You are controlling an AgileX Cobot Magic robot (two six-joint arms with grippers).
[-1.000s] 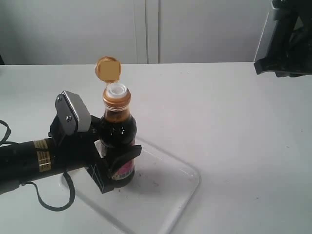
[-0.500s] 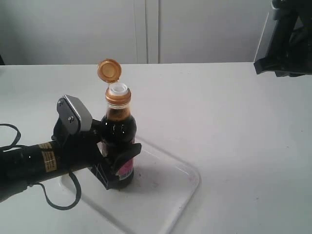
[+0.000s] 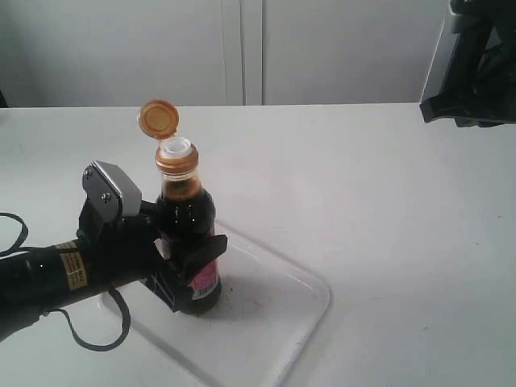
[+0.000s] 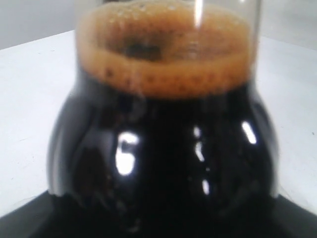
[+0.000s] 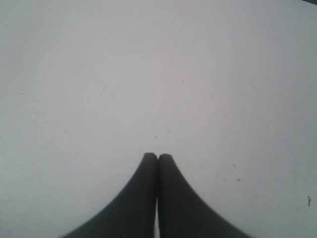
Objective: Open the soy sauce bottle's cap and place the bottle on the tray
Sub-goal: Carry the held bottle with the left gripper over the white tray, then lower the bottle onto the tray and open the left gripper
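The soy sauce bottle's base (image 3: 201,302) sits on the white tray (image 3: 278,314) and the bottle would stand, so I need to open my left gripper now.
The soy sauce bottle (image 3: 187,234) stands upright on the white tray (image 3: 278,314), near the tray's left end. Its orange-gold cap (image 3: 157,118) is flipped open and hangs back from the collar, leaving the white spout (image 3: 176,147) bare. My left gripper (image 3: 189,270) is shut on the bottle's lower body, one black finger wrapped across the pink label. Dark liquid and foam of the bottle (image 4: 163,124) fill the left wrist view. My right gripper (image 5: 158,156) is shut on nothing above bare white table; its arm (image 3: 472,64) is raised at the upper right.
A black cable (image 3: 89,334) loops under the left arm near the tray's left corner. The tray's right half holds only faint dark specks. A pale wall runs behind the white table (image 3: 387,201).
The left gripper has carried the bottle slightly left and lower over the tray. The open cap moved with it. The right arm has stayed still.
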